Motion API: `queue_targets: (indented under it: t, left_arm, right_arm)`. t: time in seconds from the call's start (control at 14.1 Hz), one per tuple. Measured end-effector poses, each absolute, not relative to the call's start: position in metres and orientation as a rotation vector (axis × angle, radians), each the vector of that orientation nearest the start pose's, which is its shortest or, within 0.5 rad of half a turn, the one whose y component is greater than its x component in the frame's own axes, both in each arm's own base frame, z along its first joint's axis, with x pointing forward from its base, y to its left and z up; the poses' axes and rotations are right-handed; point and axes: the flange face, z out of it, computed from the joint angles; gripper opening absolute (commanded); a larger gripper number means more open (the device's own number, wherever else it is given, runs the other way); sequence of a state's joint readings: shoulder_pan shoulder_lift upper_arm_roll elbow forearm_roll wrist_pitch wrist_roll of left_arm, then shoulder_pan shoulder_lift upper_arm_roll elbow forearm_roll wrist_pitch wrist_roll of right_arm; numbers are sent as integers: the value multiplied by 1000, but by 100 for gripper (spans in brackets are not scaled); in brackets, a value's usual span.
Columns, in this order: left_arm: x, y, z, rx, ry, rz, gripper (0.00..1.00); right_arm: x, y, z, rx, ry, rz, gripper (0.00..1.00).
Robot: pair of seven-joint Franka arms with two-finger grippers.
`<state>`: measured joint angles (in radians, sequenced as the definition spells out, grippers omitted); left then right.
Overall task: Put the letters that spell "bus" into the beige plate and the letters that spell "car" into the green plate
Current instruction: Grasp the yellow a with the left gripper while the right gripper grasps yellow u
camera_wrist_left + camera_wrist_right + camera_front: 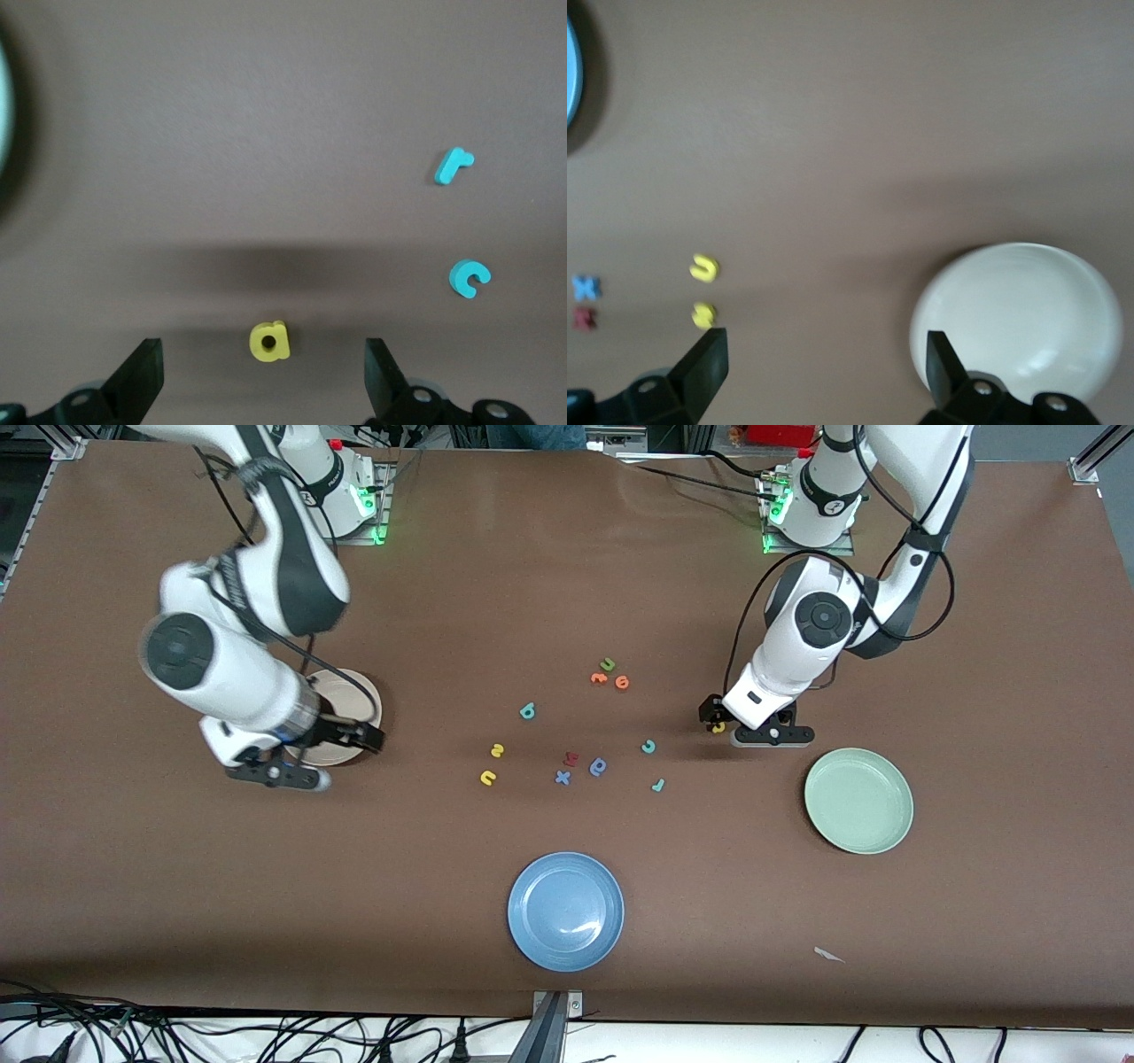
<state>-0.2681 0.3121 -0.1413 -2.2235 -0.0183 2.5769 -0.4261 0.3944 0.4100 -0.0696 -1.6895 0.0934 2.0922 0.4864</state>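
The left gripper grabs the yellow "a" by its rounded bowl and straight stem (718, 728) next, to spell "car" in the green plate (858, 800).
The yellow "a" (269, 342) lies on the table between the wide-apart fingers of my open left gripper (261, 381), which touch nothing; in the front view the "a" (718, 727) peeks out beside that gripper (744, 733). The teal "c" (648, 747) and teal "r" (657, 785) lie nearby, with the green plate (858, 800) toward the left arm's end. My right gripper (279, 772) hangs open and empty at the edge of the beige plate (347, 695). The teal "b" (528, 710), yellow "s" (497, 750) and yellow "u" (487, 778) lie mid-table.
A blue plate (565, 911) sits nearest the front camera. A red letter (571, 759), a blue "x" (563, 778) and a blue "a"-like letter (598, 766) lie among the task letters. A green "u" (608, 663) and two orange letters (610, 681) lie farther back.
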Motion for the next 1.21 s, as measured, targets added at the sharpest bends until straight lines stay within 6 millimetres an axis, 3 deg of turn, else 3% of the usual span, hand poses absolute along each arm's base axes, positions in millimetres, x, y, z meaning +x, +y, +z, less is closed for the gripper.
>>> queue_targets:
  t: [0.28,0.5,0.78,1.21]
  left_arm:
    - [498,-234,198,-3159,-33,-13,96]
    - [494,-235,181,-3129,-38,1,86]
    - [493,-234,178,-3126,-55,12,70]
    - [490,-235,169,-3120,-81,39,53]
  right_arm:
    - [622,273,269,-3062,506,7,64]
    - [611,311,223,-3014,690,-37,64]
    - [601,347,211,-2992,748,-49,64]
    - [602,353,200,-2960,781,-91,65]
